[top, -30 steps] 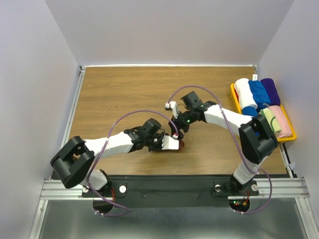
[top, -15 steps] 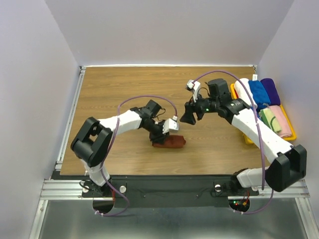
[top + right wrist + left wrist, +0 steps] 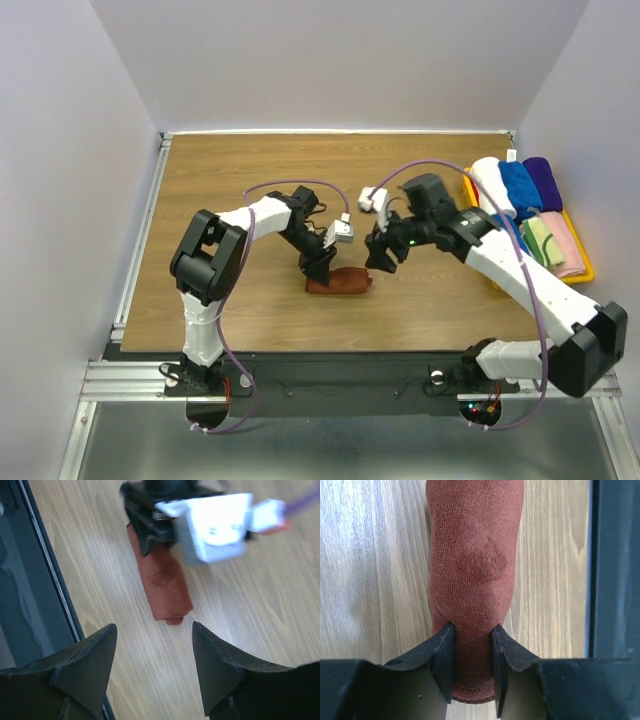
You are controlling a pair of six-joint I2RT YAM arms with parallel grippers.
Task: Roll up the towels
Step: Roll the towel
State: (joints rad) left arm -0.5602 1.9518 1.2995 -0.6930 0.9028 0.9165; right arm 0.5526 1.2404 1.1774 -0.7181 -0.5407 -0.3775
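My right gripper grips the rust-brown roll across its sides near its loose end [image 3: 358,281] [image 3: 169,599] next, leaving its length free to lay in the tray.
The rust-brown towel [image 3: 342,282] lies rolled into a short log on the wooden table, shown lengthwise in the left wrist view [image 3: 472,565]. My left gripper [image 3: 317,270] is shut on the roll's left end, its two fingers pressed against either side [image 3: 473,626]. My right gripper [image 3: 380,260] hovers open well above and to the right of the roll's other end, with nothing but bare wood between its fingers [image 3: 153,626]. The roll [image 3: 162,582] lies beyond them. A pale cream-green rolled towel [image 3: 541,240] lies in the yellow tray.
A yellow tray [image 3: 468,184] at the table's right edge holds white [image 3: 490,188], blue [image 3: 519,186], purple [image 3: 544,180] and pink [image 3: 567,245] rolled towels. The table's near edge and black rail [image 3: 615,565] run close beside the rust-brown roll.
The left arm has swung round to reach the roll from the far side, still gripping its left end. The right gripper pulled away to the right, rising away from the roll's right end.
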